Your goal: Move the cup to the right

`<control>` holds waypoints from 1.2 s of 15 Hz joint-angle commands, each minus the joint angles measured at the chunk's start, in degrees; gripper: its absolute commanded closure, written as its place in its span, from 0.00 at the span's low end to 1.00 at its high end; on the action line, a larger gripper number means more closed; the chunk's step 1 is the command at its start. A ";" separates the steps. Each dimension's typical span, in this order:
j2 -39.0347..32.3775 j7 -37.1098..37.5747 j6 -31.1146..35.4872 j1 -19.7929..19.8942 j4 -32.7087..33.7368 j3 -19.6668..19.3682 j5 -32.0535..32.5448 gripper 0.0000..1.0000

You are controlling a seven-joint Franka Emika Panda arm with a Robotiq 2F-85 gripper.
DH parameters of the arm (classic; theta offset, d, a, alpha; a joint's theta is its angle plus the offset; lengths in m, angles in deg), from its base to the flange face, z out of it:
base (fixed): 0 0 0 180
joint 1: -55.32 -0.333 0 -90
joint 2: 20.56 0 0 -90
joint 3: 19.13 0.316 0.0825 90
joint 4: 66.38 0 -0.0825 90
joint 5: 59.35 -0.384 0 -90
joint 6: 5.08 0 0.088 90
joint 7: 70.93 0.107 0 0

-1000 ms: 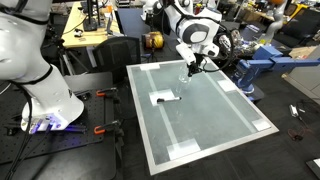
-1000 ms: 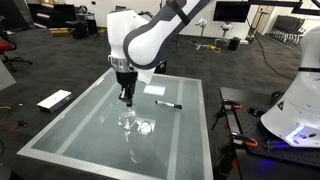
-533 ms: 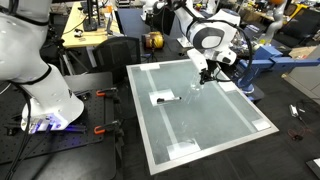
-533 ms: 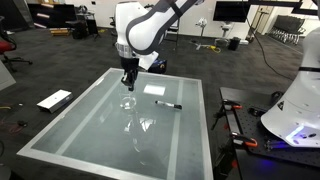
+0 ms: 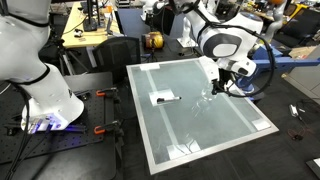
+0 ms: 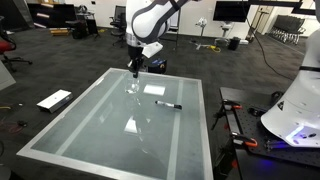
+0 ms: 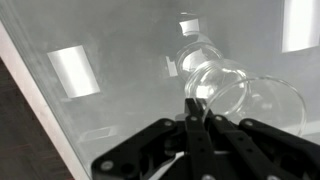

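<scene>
The cup's base is above its table top reflection (image 7: pixel 194 51), so I should move the cup about 14 cm across toward the pale border and lower it about 4 cm before my gripper lets it go.
The cup (image 7: pixel 232 84) is small, clear and round-rimmed. In the wrist view it hangs just ahead of my gripper (image 7: pixel 197 103), whose fingers are shut on its rim. In both exterior views the gripper (image 5: pixel 216 84) (image 6: pixel 134 70) holds the cup over the glass table top (image 5: pixel 190 135), near one edge. There the cup shows only as a faint outline below the fingers (image 5: pixel 208 97) (image 6: pixel 134 88).
A black marker lies on the table beside a ceiling light's reflection in the glass (image 5: pixel 164 98) (image 6: pixel 168 104). The white patches on the table are ceiling lights reflected in the glass (image 7: pixel 74 70). A white box (image 6: pixel 54 99) lies on the floor. Another robot base (image 5: pixel 45 95) and desks stand around.
The gripper has carried the cup across the table: rightward in one exterior view, toward the far edge in the other. The marker has not moved.
</scene>
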State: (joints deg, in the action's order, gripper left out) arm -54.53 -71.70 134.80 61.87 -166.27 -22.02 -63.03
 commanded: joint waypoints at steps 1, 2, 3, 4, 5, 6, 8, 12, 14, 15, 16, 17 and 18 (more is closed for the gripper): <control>-0.97 0.96 -2.17 1.92 3.25 -0.78 -1.27 0.99; -1.23 0.95 -2.42 2.53 3.78 -0.87 -1.52 0.99; -1.55 0.89 -3.09 3.11 4.53 -1.10 -1.65 0.99; -1.95 1.11 -3.86 3.48 5.30 -1.40 -1.68 0.99; -2.41 0.91 -4.47 4.03 6.11 -1.55 -1.86 0.99; -2.83 0.88 -5.09 4.45 6.89 -1.65 -2.05 0.99; -3.62 0.67 -6.00 5.40 8.38 -1.76 -2.44 0.99; -5.92 0.73 -8.95 7.11 12.34 -1.93 -3.36 0.99; -7.20 0.71 -10.47 7.86 14.41 -1.98 -3.58 0.99; -7.83 0.83 -11.02 8.13 15.37 -2.00 -3.70 0.99; -8.53 0.91 -11.50 8.35 16.38 -2.04 -3.70 0.99; -9.27 0.99 -11.93 8.55 17.37 -2.08 -3.66 0.99; -9.96 1.14 -12.21 8.68 18.23 -2.12 -3.63 0.99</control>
State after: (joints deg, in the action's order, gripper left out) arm -61.98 -71.64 125.89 70.25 -152.92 -23.74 -65.69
